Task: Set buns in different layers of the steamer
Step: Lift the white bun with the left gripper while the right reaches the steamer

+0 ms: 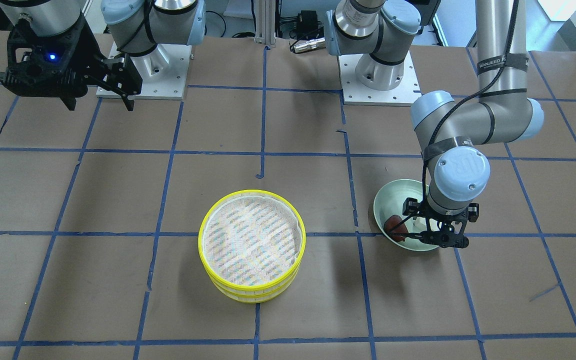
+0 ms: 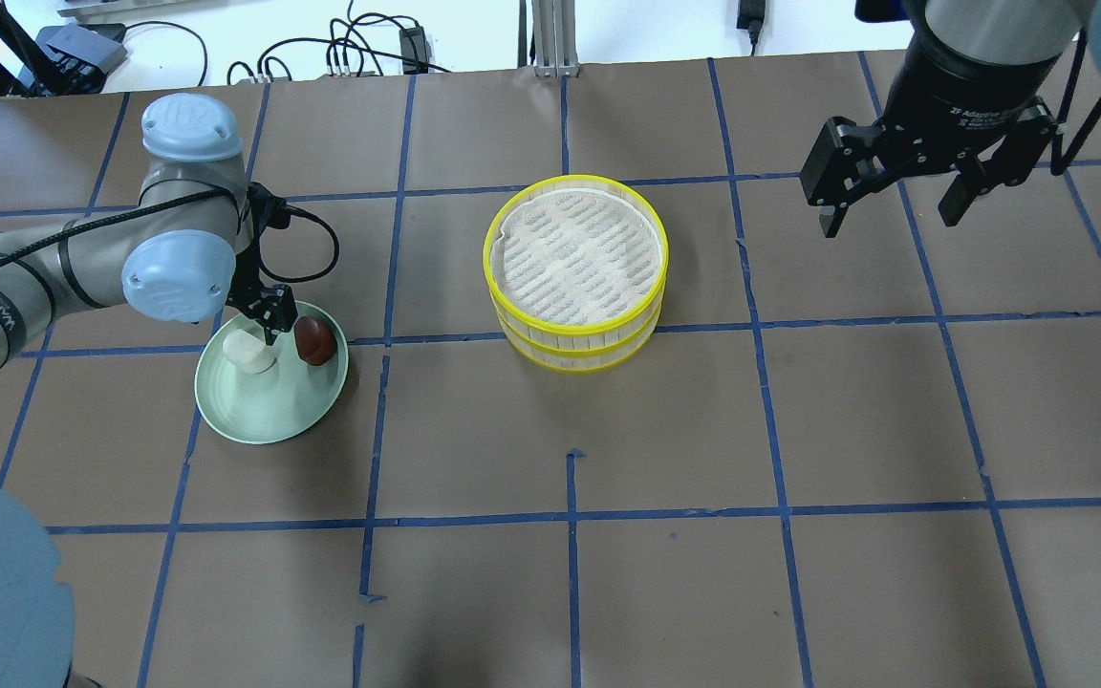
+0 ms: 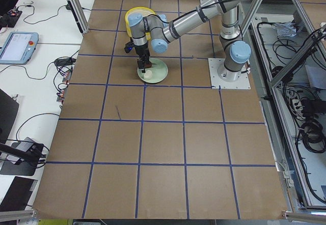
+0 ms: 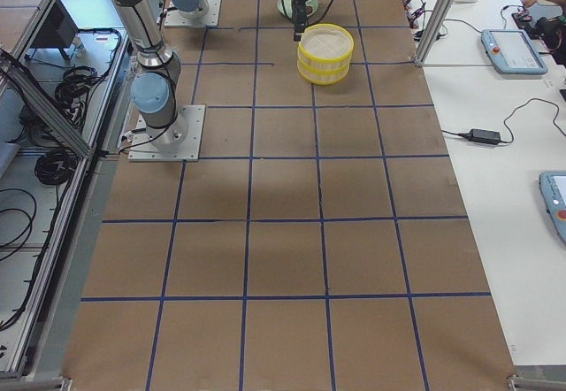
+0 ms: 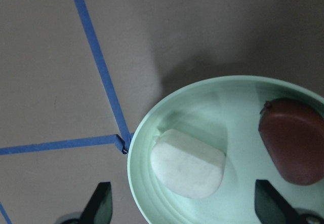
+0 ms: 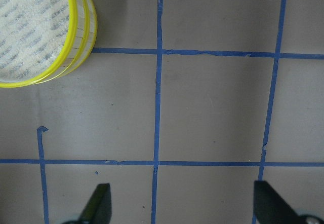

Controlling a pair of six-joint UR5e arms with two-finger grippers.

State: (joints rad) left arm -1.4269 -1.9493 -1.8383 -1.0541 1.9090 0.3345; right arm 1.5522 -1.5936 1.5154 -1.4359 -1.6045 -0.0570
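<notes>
Next, my left gripper grips the white bun by its rounded body [image 5: 187, 165]. Then it places the bun in a steamer layer.
The two steamer layers [image 2: 574, 336] stand stacked at the table's middle, with yellow rims and an empty woven liner on top; the stack also shows in the front view [image 1: 250, 286]. The white bun [image 2: 245, 351] and the reddish-brown bun [image 2: 314, 341] lie side by side on a pale green plate [image 2: 264, 413]. My left gripper [image 2: 265, 332] is open and low over the plate. In the left wrist view its gripper [image 5: 185, 206] straddles the white bun [image 5: 187, 163], with the brown bun [image 5: 293, 140] to one side. My right gripper [image 2: 890, 212] is open, empty and raised, well away from the steamer.
The table is covered in brown paper with a blue tape grid. The arm bases [image 1: 140, 70] stand at the robot's edge of the table. The right wrist view shows the steamer's edge [image 6: 83, 31] and bare paper under the right gripper [image 6: 182, 206].
</notes>
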